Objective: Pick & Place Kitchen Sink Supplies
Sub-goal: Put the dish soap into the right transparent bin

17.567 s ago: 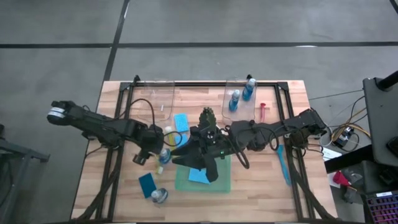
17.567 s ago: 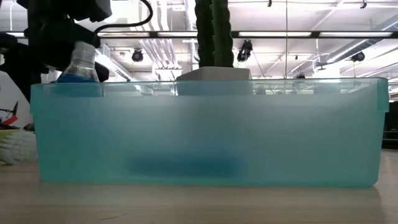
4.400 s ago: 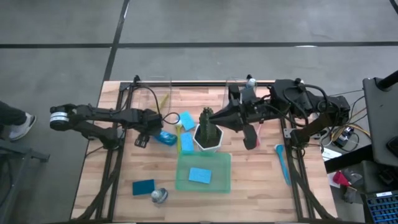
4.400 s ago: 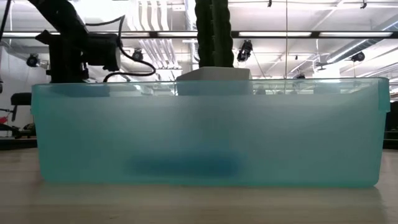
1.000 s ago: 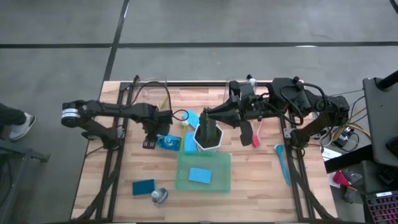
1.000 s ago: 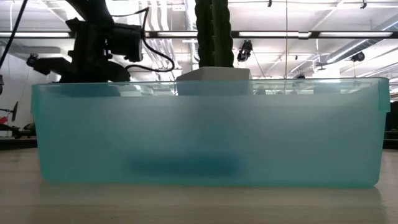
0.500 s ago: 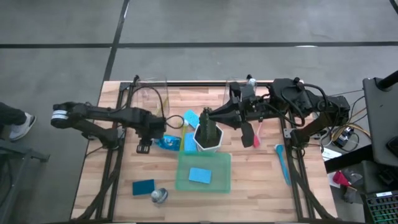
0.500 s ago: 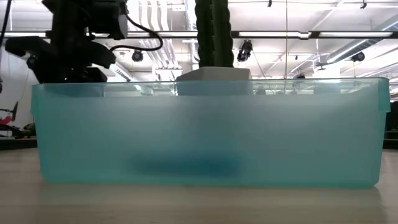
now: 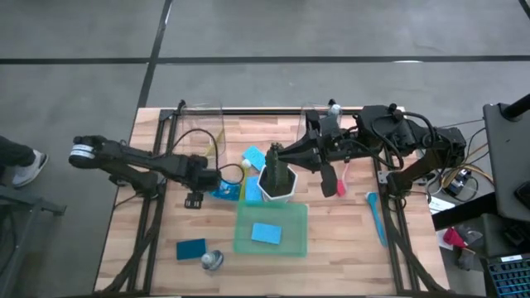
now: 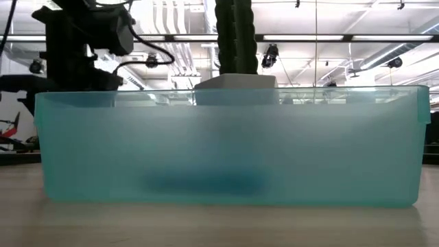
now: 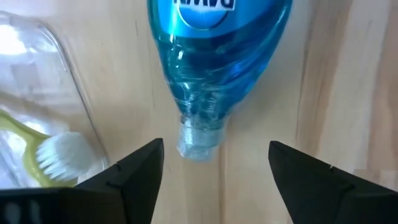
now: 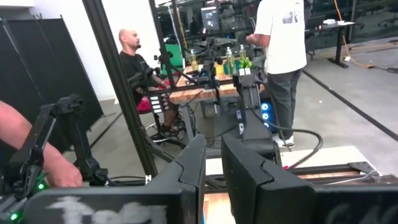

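Observation:
My left gripper moves lower, before it closes on the capped bottle neck (image 11: 201, 138), since my fingertips are still above and short of the neck.
A clear bottle of blue liquid (image 9: 224, 189) lies on its side on the wooden table, left of the plant. In the left wrist view its capped neck (image 11: 199, 140) points between my fingers. My left gripper (image 11: 214, 168) hangs above it, pointing down, open, one finger on each side of the neck and apart from it. My right gripper (image 9: 276, 151) is raised over the plant, level and nearly shut, with nothing seen between its fingers (image 12: 213, 163). Blue sponges lie by the plant (image 9: 255, 156) and in the green tray (image 9: 265, 233). A red brush (image 9: 340, 180) lies under the right arm.
The dark plant in a white pot (image 9: 277, 178) stands right of the bottle. A clear bin (image 11: 37, 74) with a yellow brush (image 11: 56, 155) lies beside it. The green tray (image 10: 226, 144) fills the low view. Also here: a dark sponge (image 9: 191, 248), another bottle (image 9: 213, 261), a blue brush (image 9: 377, 217).
My left gripper has moved a little toward the table's near edge and swung over the lying bottle. The bottle has turned and now lies farther from that edge. The right arm has moved sideways and up a little.

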Available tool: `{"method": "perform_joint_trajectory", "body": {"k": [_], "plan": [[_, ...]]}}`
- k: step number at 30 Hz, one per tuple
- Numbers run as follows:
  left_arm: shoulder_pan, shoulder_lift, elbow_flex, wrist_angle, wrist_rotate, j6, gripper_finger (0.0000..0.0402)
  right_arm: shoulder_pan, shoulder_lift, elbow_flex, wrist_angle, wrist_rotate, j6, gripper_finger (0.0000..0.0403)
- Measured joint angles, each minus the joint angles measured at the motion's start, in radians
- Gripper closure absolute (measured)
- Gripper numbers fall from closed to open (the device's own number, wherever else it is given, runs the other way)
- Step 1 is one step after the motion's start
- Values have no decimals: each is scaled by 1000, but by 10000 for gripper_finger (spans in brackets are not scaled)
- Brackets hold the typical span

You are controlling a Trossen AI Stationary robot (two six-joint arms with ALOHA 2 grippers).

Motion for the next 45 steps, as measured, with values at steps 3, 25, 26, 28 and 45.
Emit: {"method": "perform_joint_trajectory", "body": {"k": [3, 25, 26, 28, 45], "plan": [[0, 37, 0, -1, 5, 1, 118, 0, 0, 0, 1, 0, 0, 353], [-2, 164, 29, 76, 12, -10, 122, 0, -1, 0, 2, 2, 28, 353], [-2, 166, 22, 75, 12, -13, 122, 0, -1, 0, 2, 2, 28, 353], [-2, 174, 7, 91, 13, -15, 122, 0, -1, 0, 2, 2, 28, 353], [-1, 230, -2, 137, 75, -13, 272, -3, -1, 0, -3, 7, 23, 353]]}}
